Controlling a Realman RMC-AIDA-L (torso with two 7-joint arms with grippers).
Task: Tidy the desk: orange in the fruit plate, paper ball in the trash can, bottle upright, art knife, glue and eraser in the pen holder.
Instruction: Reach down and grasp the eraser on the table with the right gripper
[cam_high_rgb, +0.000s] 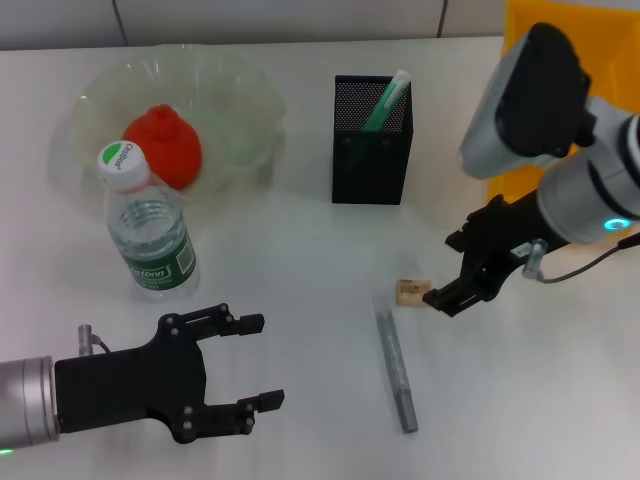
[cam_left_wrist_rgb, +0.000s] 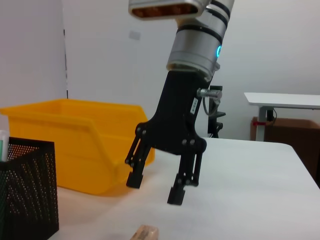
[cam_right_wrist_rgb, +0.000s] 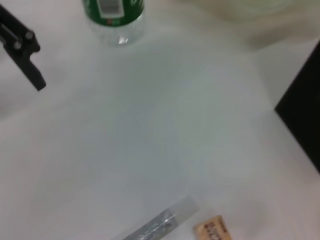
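Note:
I should line up and lower my right gripper before I close it on the tan eraser, because the gripper's fingers are above and beside the eraser.
The orange (cam_high_rgb: 165, 145) lies in the pale-green fruit plate (cam_high_rgb: 245, 90) at the back left. In front of the plate the bottle (cam_high_rgb: 150, 228) stands upright. A green-and-white stick (cam_high_rgb: 388, 100), apparently the glue, pokes out of the black mesh pen holder (cam_high_rgb: 372, 150). On the table lie the small tan eraser (cam_high_rgb: 410, 291) and the grey art knife (cam_high_rgb: 397, 370). My right gripper (cam_high_rgb: 446, 302) hovers open just right of the eraser and above it (cam_left_wrist_rgb: 144, 233). Near the front left, my left gripper (cam_high_rgb: 262, 362) is open and holds nothing. The paper ball is out of view.
The yellow trash can (cam_high_rgb: 520, 40) stands at the back right, behind my right arm, and also shows in the left wrist view (cam_left_wrist_rgb: 75, 145). The pen holder (cam_left_wrist_rgb: 25, 190) stands close beside it. White table surface (cam_high_rgb: 300, 260) lies between the bottle and the eraser.

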